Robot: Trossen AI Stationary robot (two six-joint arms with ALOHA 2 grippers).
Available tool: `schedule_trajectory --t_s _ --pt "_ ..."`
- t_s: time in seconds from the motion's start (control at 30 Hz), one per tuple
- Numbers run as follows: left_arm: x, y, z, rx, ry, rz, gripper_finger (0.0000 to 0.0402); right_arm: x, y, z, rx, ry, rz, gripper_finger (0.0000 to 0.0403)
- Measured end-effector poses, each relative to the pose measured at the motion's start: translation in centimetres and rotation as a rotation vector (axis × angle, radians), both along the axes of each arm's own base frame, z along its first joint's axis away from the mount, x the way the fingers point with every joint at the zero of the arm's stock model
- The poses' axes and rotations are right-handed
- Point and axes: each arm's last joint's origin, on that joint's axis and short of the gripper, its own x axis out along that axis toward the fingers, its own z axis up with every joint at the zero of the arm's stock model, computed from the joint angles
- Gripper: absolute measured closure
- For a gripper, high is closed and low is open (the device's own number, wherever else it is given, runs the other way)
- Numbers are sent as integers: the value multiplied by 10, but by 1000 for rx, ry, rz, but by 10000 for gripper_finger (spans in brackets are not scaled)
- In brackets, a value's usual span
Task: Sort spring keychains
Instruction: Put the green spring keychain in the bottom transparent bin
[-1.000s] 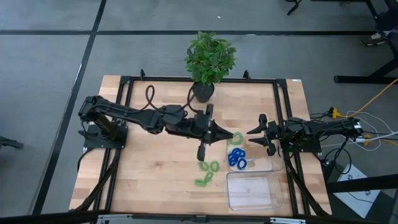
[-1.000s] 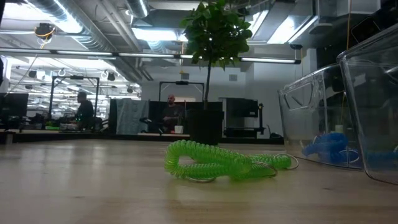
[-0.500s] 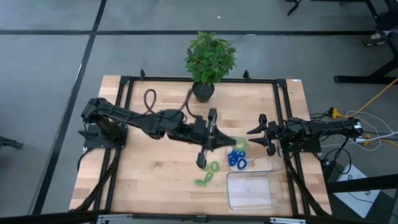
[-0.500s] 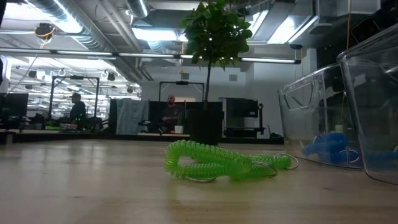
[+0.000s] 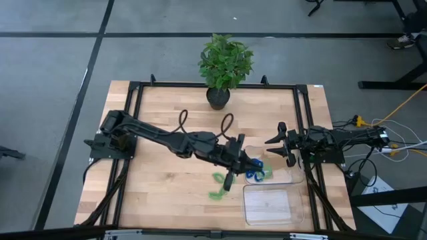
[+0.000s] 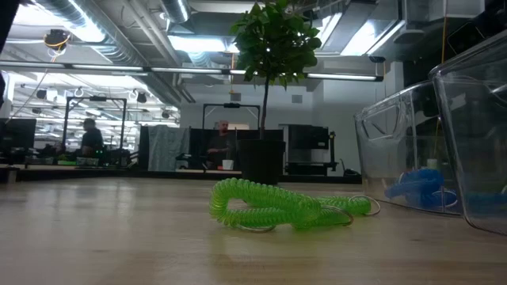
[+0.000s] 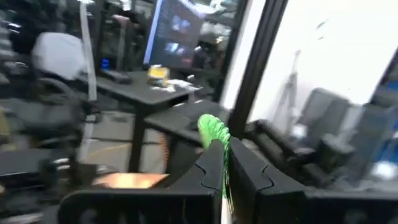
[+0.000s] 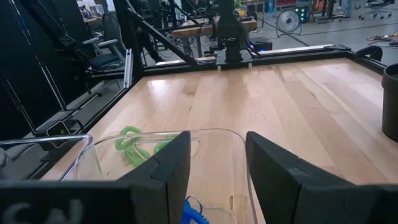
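Observation:
My left gripper should keep holding the green keychain and first lower it about 17 cm and move about 6 cm across, toward the near tray, before letting go, because the keychain is still in the air beside the blue keychains.
My left gripper (image 5: 256, 167) is shut on a green spring keychain (image 5: 265, 173) and reaches over the far clear tray (image 5: 283, 179), which holds blue spring keychains (image 5: 251, 176). In the left wrist view the green coil (image 7: 214, 129) sticks out past the fingers. More green keychains (image 5: 219, 185) lie on the wood left of the trays; they also show in the low view (image 6: 277, 207). My right gripper (image 5: 275, 148) is open and empty at the far tray's far right side. My left gripper pinches the green keychain's coil (image 7: 221, 163) between its two fingers (image 7: 210, 167). One end of the coil stands out beyond the fingertips. The fingers come from the table's left. The keychain is lifted clear, above the far tray.
A second clear tray (image 5: 270, 205) sits nearer the front edge, right of the loose green keychains. A potted plant (image 5: 225, 63) stands at the far edge. Dark frame rails (image 5: 303, 133) run along the table's sides. People sit in the room beyond the table (image 6: 89, 141).
My left gripper has gone toward the table's right and near edges, carrying the green keychain from beside the far tray to above it. The loose green keychains and the blue ones have stayed in place.

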Motion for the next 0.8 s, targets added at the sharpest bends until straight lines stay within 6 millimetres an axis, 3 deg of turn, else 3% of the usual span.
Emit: schedule_trajectory --t_s 0.23,0.4,0.8 --pt "13 -5 -22 -141 75 -86 395 0 0 0 0 0 0 249" --pt "28 -12 -26 -206 103 -174 396 0 0 0 0 0 0 249" --pt "53 -28 -39 -163 246 -265 394 0 0 0 0 0 0 249"
